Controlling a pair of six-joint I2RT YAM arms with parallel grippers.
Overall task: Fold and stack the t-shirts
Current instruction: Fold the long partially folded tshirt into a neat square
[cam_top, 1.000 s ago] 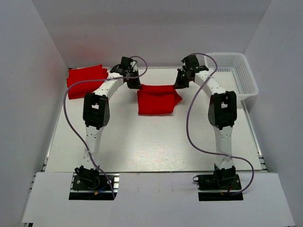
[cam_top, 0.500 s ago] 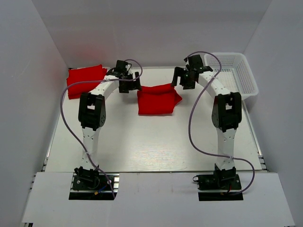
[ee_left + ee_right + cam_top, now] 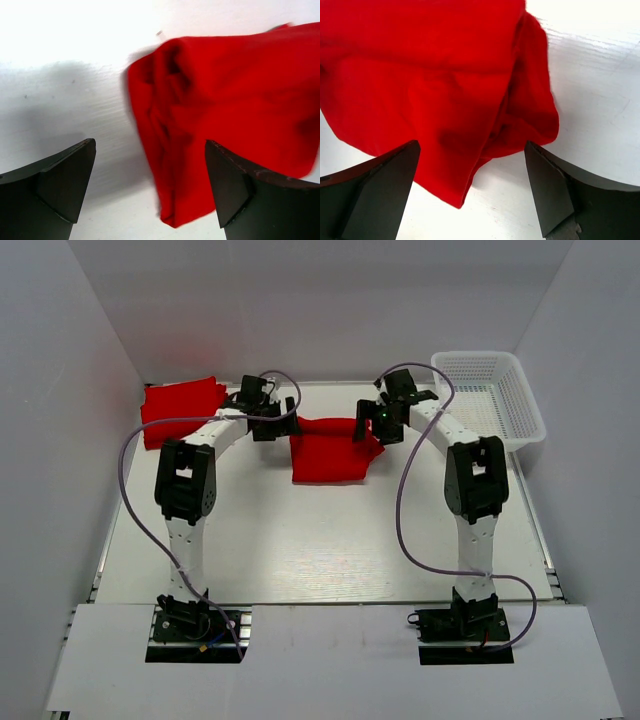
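My left gripper is going to grab the folded red t-shirt's bunched side edge nearest the second t-shirt (image 3: 295,447) (image 3: 162,134) next, with the layers together. Then it can stack the folded t-shirt there.
A folded red t-shirt (image 3: 332,450) lies flat at the middle back of the white table (image 3: 300,540). My left gripper (image 3: 278,422) hovers over its far left corner, open, nothing between the fingers; the left wrist view shows that bunched corner (image 3: 200,115) below the spread jaws. Over the shirt's far right corner my right gripper (image 3: 372,425) stands open too, with the rumpled cloth (image 3: 460,90) lying loose beneath it. A second folded red t-shirt (image 3: 180,410) rests at the back left corner.
A white mesh basket (image 3: 490,405) stands at the back right of the table. White walls close in on the left, back and right. Purple cables loop from both arms above the table.
Both grippers have opened and let go of the middle t-shirt's far corners. The shirt now lies flat. Both arms have shifted slightly over those corners.
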